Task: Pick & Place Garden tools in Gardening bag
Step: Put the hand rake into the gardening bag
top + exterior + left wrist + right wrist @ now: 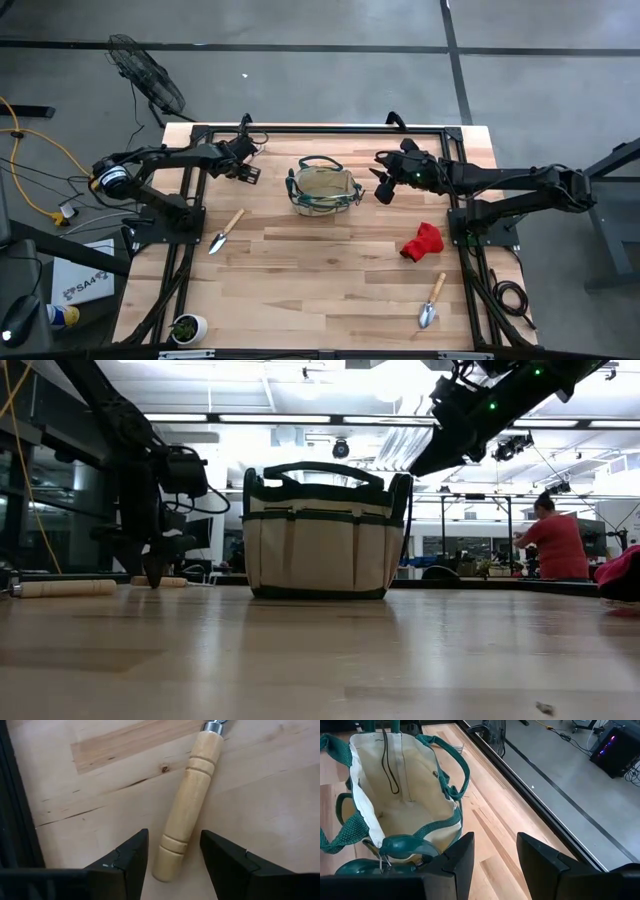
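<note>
My left gripper closes next, since in the left wrist view its fingers are beside the wooden handle, low.
The beige gardening bag (pixel 325 190) with green trim stands upright on its base at the table's far middle. My left gripper (pixel 247 172) is open and low over the table, left of the bag. Its fingers stand on either side of the free end of a wooden tool handle (pixel 187 800) that lies flat on the table, without touching it. My right gripper (pixel 383 188) is open, empty and raised to the right of the bag's open mouth (pixel 400 785). A trowel (pixel 225 232), a second trowel (pixel 432 300) and a red glove (pixel 422 242) lie on the table.
A dark looped thing (pixel 390 765) lies inside the bag. A small potted plant (pixel 187 326) stands at the near left corner. A black frame (pixel 320 128) runs around the table's edges. A person in red (pixel 558 540) works in the room far behind.
</note>
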Robot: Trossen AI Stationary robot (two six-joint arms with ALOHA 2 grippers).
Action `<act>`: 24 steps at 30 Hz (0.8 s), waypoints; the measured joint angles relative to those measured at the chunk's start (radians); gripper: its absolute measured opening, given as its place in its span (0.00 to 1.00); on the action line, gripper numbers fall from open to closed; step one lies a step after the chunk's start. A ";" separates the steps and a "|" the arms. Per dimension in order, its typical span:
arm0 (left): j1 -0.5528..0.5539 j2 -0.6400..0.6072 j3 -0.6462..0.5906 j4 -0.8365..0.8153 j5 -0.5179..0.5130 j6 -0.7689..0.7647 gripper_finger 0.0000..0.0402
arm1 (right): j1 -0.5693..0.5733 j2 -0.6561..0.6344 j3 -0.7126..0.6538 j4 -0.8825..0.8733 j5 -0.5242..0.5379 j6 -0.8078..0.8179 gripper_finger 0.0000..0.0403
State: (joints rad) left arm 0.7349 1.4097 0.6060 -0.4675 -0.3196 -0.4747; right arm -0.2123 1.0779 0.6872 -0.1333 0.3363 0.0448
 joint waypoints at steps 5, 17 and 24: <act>-0.002 0.000 0.000 -0.001 0.027 -0.002 0.33 | 0.000 0.000 0.000 -0.030 0.000 0.003 0.35; -0.001 -0.006 0.004 -0.051 0.122 0.010 0.14 | 0.001 0.000 0.000 -0.049 -0.070 0.011 0.35; -0.012 -0.108 0.116 -0.307 0.267 0.033 0.14 | 0.025 0.000 0.000 -0.049 -0.135 0.006 0.35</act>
State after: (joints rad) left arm 0.7228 1.3015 0.7219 -0.7745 -0.0521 -0.4422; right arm -0.1872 1.0779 0.6872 -0.1822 0.2016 0.0505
